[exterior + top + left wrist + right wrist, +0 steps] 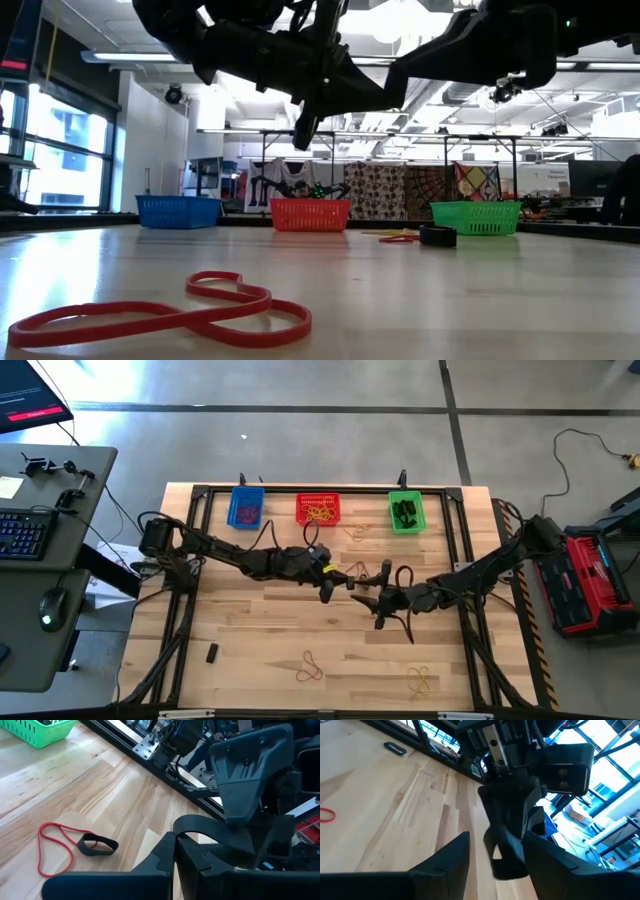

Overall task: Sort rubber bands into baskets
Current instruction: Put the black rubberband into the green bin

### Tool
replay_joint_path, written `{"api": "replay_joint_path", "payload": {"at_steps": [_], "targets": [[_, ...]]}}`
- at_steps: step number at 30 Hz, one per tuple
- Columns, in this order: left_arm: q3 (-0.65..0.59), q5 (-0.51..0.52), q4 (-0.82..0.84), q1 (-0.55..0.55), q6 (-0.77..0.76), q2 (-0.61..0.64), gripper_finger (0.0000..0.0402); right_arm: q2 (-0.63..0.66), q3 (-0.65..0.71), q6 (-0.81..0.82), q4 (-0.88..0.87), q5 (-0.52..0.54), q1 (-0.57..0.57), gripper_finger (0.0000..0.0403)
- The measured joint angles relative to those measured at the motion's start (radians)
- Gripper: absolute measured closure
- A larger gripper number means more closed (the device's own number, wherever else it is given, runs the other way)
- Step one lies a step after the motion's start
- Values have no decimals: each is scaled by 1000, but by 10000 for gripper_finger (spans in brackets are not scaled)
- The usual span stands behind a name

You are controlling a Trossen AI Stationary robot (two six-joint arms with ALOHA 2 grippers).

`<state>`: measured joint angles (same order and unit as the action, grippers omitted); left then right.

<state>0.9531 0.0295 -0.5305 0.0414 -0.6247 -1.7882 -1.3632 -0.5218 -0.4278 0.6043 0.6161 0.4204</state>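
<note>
My right gripper grabs the dark rubber band by its loose hanging loop next, to sort it into the green basket.
The blue basket point(246, 508), the red basket point(318, 510) and the green basket point(405, 512) stand in a row at the table's far edge, each with bands inside. My left gripper point(328, 588) is above the table's middle, shut on a thick dark rubber band point(504, 856). My right gripper point(372, 598) is open just to its right, its two fingers point(454, 857) standing on either side of the left gripper's tips. Loose on the table lie a red band point(52, 845) beside a dark band point(97, 845), a red band point(310, 668), a yellow band point(422, 680) and a short dark one point(212, 653). My left gripper pinches the thick dark band between its two shut fingers, which point sideways, toward the right gripper. The band's loop point(500, 862) sticks out sideways from the fingertips toward my right gripper, clear of the table. Which part of the band the fingers have is hidden by the fingers themselves.
A tan band point(357, 532) lies near the red basket. A black metal frame point(330, 490) runs around the table's edges. A desk with a keyboard point(25, 532) stands to the left. Bare wood shows at the table's near left.
</note>
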Motion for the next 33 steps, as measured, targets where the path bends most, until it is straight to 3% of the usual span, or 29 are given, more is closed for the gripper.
{"api": "replay_joint_path", "payload": {"at_steps": [8, 17, 23, 33], "targets": [[0, 0, 1, 0, 7, 0, 400, 0, 0, 1, 6, -23, -19, 249], [0, -26, 1, 0, 29, 0, 400, 0, 0, 0, 7, -22, -30, 392], [0, -25, 6, 0, 63, 0, 392, 0, 0, 5, 9, -22, -30, 391], [0, -21, 11, 7, 156, 0, 330, 0, 0, 20, 49, -22, -30, 400]]}}
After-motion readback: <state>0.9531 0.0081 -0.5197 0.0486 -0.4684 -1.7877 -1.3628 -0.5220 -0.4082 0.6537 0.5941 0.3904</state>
